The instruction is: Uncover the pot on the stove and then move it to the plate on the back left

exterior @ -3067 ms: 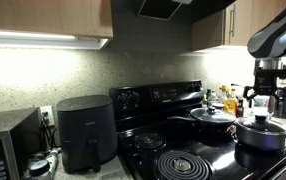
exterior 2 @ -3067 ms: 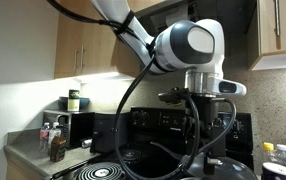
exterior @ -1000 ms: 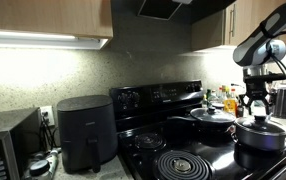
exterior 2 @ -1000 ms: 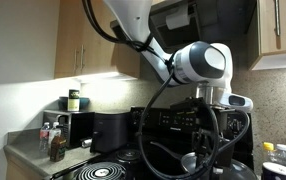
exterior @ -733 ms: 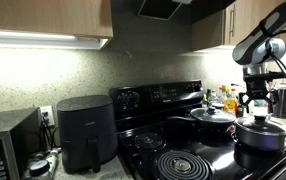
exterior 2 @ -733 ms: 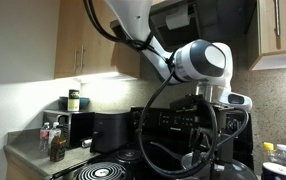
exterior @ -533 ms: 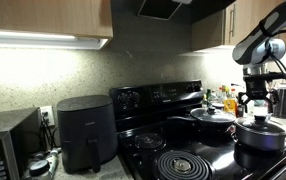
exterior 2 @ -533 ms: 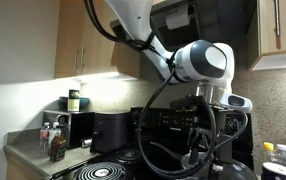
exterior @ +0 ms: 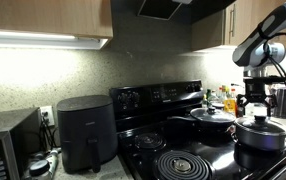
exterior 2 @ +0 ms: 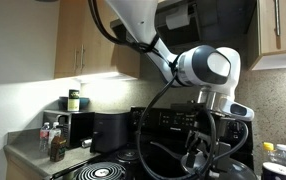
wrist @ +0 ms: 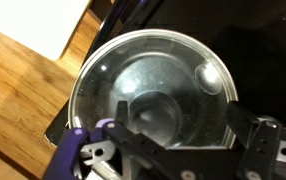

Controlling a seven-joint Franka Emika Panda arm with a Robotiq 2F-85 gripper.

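Observation:
The gripper isn't ready to close yet: the knob is below its wide-open fingers in the wrist view, so it should lower first and then close on the knob.
The dark pot sits on the front right of the black stove, covered by a glass lid with a round knob. My gripper hangs just above that lid. In the wrist view the gripper is open, its dark fingers standing wide on either side of the knob without touching it. The plate, a small coil burner, lies bare at the stove's back left. In an exterior view the arm hides most of the pot.
A wider lidded pan sits on the burner behind the pot. A large spiral burner is at the front left. An air fryer and microwave stand beside the stove, bottles at the right.
The arm has sunk a little lower over the pot's lid. The pot, lid and pan have not moved.

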